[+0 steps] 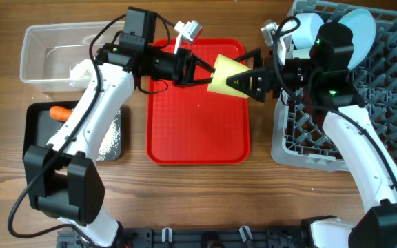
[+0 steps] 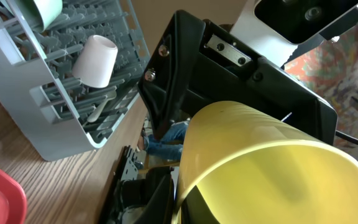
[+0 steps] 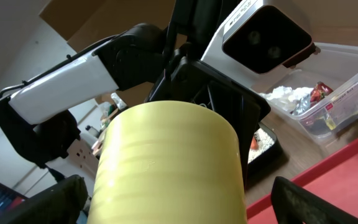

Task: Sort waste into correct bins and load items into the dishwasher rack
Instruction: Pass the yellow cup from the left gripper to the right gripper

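Note:
I should close my right gripper on the cup now. The cup's base is between my fingers and its yellow side runs past them, so my gripper would hold the cup.
A yellow cup (image 1: 226, 74) hangs on its side above the red tray, between my two grippers. My left gripper (image 1: 202, 71) is shut on the cup's rim (image 2: 272, 162), one finger inside and one outside. My right gripper (image 1: 243, 81) stands open around the cup's base (image 3: 173, 162), with a gap between each finger (image 3: 322, 199) and the cup wall. The grey dishwasher rack (image 1: 391, 103) at the right holds a pale blue plate (image 1: 359, 27) and a pale cup (image 2: 95, 60). A carrot (image 1: 60, 112) and rice (image 1: 109, 141) lie in the black tray (image 1: 36, 131).
The flat red tray (image 1: 198, 131) lies under the cup. The clear tub (image 1: 47, 52) at the back left holds white tissue (image 3: 284, 93) and a red wrapper (image 3: 319, 91). The rack's near wall (image 1: 281, 138) stands right beside the red tray.

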Available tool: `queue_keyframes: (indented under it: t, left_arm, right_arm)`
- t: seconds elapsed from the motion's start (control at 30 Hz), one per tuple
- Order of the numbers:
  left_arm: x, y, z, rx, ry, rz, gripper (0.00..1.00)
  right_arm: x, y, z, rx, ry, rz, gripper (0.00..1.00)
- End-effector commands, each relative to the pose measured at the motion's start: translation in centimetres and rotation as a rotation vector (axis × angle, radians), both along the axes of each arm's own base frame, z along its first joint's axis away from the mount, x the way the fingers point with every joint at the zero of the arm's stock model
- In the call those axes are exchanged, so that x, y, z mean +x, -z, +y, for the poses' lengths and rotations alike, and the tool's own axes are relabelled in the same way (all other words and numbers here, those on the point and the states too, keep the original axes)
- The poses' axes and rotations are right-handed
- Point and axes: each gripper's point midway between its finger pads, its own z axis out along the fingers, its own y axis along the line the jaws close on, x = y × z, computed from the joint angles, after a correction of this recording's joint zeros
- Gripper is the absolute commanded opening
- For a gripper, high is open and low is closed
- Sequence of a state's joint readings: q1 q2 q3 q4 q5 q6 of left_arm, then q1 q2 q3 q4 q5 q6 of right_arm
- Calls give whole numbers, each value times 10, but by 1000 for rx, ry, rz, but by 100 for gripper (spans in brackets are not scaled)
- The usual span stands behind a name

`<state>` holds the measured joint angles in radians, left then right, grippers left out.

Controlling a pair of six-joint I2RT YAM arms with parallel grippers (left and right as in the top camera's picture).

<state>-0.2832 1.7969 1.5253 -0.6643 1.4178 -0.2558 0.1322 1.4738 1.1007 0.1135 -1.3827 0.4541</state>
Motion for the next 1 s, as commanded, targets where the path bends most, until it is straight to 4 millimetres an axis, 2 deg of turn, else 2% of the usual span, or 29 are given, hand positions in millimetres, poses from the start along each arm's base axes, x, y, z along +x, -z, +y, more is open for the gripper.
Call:
queue_keyframes:
  t: [0.0,0.17,0.33,0.57,0.73,0.87,0.9,0.97]
  left_arm:
    - [1,-9,2,-9,-4,-46,4]
    - [3,-9,4,-12,-11,-52,4]
    - [18,-16,12,-27,-47,-85,4]
    - [19,-16,13,-27,-50,-90,4]
    - [19,-16,13,-27,-51,-90,4]
    - [19,-16,13,-28,-51,-95,4]
    - [20,-16,13,-26,-53,-98,11]
    - [21,-16,13,-27,-54,-107,33]
  right_arm:
    - [2,4,0,0,-1,31,91]
    - [2,4,0,0,0,30,89]
    - [5,5,0,-4,16,25,89]
    - [7,5,-3,-3,24,22,88]
    - [7,5,-3,-3,23,22,65]
    - [7,5,-3,-3,23,26,61]
    - [7,5,-3,-3,23,26,61]
    - [7,5,-3,-3,23,26,61]
